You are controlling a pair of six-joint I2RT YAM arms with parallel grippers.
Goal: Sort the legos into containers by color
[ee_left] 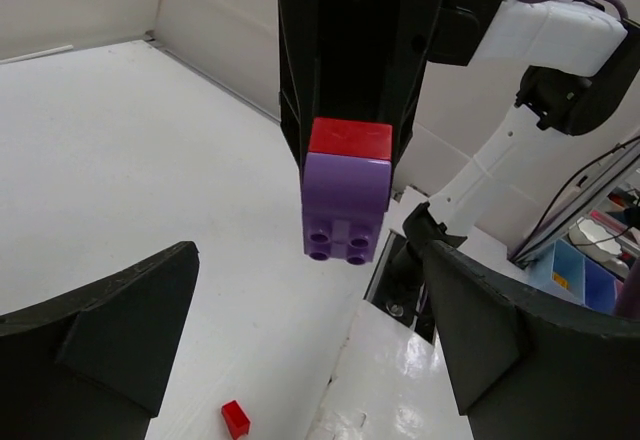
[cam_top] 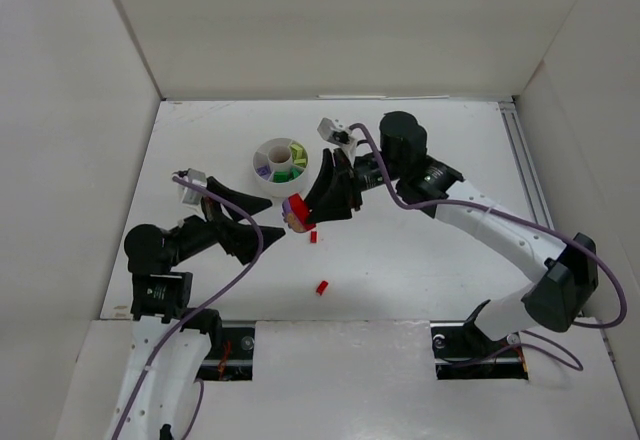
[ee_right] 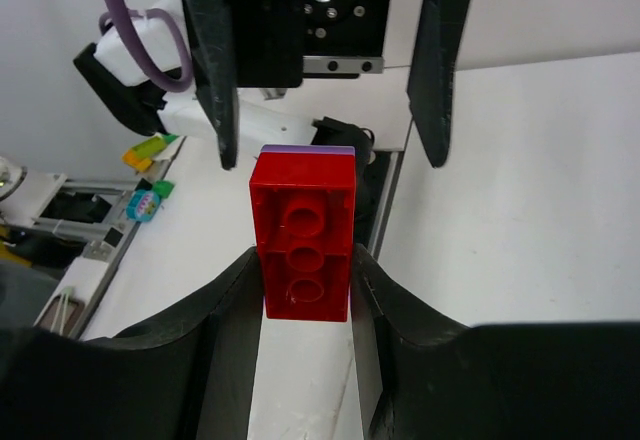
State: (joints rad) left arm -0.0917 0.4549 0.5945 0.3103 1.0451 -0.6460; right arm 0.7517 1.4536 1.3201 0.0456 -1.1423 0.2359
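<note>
My left gripper grabs the lavender brick (cam_top: pixel 288 214) (ee_left: pixel 345 210) by its sides near the studs next, to leave the red brick free to be separated.
My right gripper (cam_top: pixel 302 214) is shut on a red brick (ee_right: pixel 305 250) with a lavender brick (ee_left: pixel 345 210) stuck to it, held above the table. In the right wrist view the red brick's hollow underside faces the camera between both fingers (ee_right: pixel 225 340). My left gripper (cam_top: pixel 275 220) is open and empty and faces the right one, its jaws wide on either side of the stacked pair without touching it. The round white tub (cam_top: pixel 262 152) stands just behind, with green, yellow and lavender legos in its wedges.
Two small loose red legos lie on the table, one (cam_top: pixel 313 237) just below the grippers and one (cam_top: pixel 322 287) nearer the front edge; one shows in the left wrist view (ee_left: pixel 235 418). White walls enclose the table.
</note>
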